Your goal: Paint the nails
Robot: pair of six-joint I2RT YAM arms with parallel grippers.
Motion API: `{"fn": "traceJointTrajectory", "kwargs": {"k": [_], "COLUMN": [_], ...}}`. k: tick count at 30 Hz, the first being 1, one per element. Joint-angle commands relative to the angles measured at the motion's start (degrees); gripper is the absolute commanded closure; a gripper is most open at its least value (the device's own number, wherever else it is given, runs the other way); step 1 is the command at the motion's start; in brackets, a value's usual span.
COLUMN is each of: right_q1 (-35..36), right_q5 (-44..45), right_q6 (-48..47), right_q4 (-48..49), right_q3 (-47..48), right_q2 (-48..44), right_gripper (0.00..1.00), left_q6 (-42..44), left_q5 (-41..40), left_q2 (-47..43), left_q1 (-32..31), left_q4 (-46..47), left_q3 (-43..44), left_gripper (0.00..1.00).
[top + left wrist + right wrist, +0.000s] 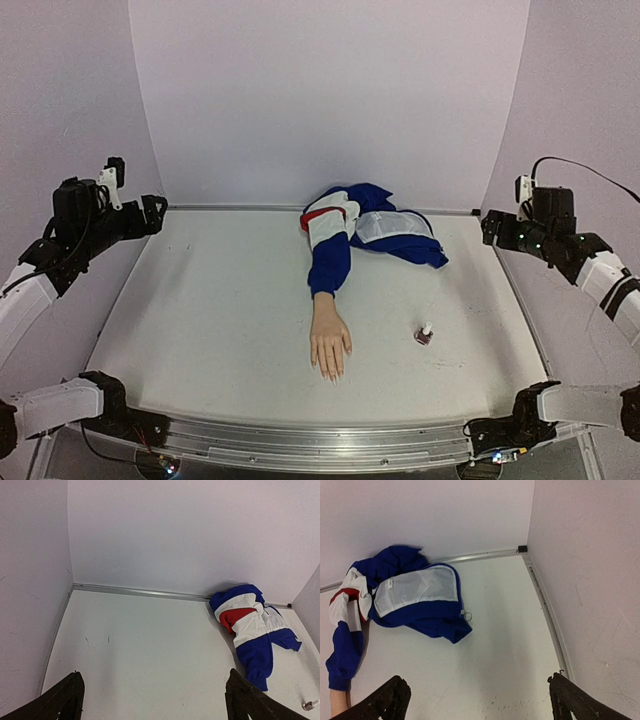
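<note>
The right gripper should reach for the polish bottle and take hold of its white cap [424, 335], which leaves the dark-red body free for the left gripper.
The pale mannequin hand [330, 345] lies palm down at the table's middle front, its blue sleeve [330, 262] running back to a bunched blue, white and red jacket [375, 225]. The nails [330, 372] at the fingertips point toward the front edge and are too small to tell their colour. A small dark-red polish bottle with a white cap [424, 335] stands right of the hand. My left gripper [152, 213] is raised at the far left, open and empty. My right gripper [492, 228] is raised at the far right, open and empty. Both are far from the hand.
The jacket shows in the left wrist view [250, 622] and the right wrist view [415, 592]. The bottle shows at the left wrist view's lower right corner [310, 704]. A metal rail [320, 440] runs along the front edge. Pale walls close in the back and both sides.
</note>
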Motion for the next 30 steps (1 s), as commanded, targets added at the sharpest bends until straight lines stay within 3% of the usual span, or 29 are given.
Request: {"fn": "traceJointTrajectory", "kwargs": {"k": [1,12,14,22,30], "right_q1": [0.31,22.06,23.23,24.38,24.50], "right_q5": [-10.19,-7.88,-8.53,-15.05,-11.21], "right_q6": [4.53,12.14,13.13,16.34,17.14], "right_q4": [-9.83,-28.75,-29.90,-25.21,-23.34], "right_q3": [5.62,12.84,11.01,4.03,3.81], "right_q2": [3.11,22.58,23.05,25.60,30.35], "right_gripper": [0.02,0.02,0.04,0.29,0.41], "left_q6": [-0.42,-0.34,-0.42,-1.06,-1.08], "left_q5": [12.48,21.39,22.22,25.19,25.67], "left_q2": [1.60,4.08,4.43,5.96,6.19], "left_q1": [1.89,3.17,3.22,3.29,3.21], "left_q4": [-0.59,-1.34,-1.31,-1.17,-1.06], "left_q3": [3.74,4.76,4.84,5.78,5.77], "left_gripper": [0.01,0.01,0.01,0.01,0.01]}}
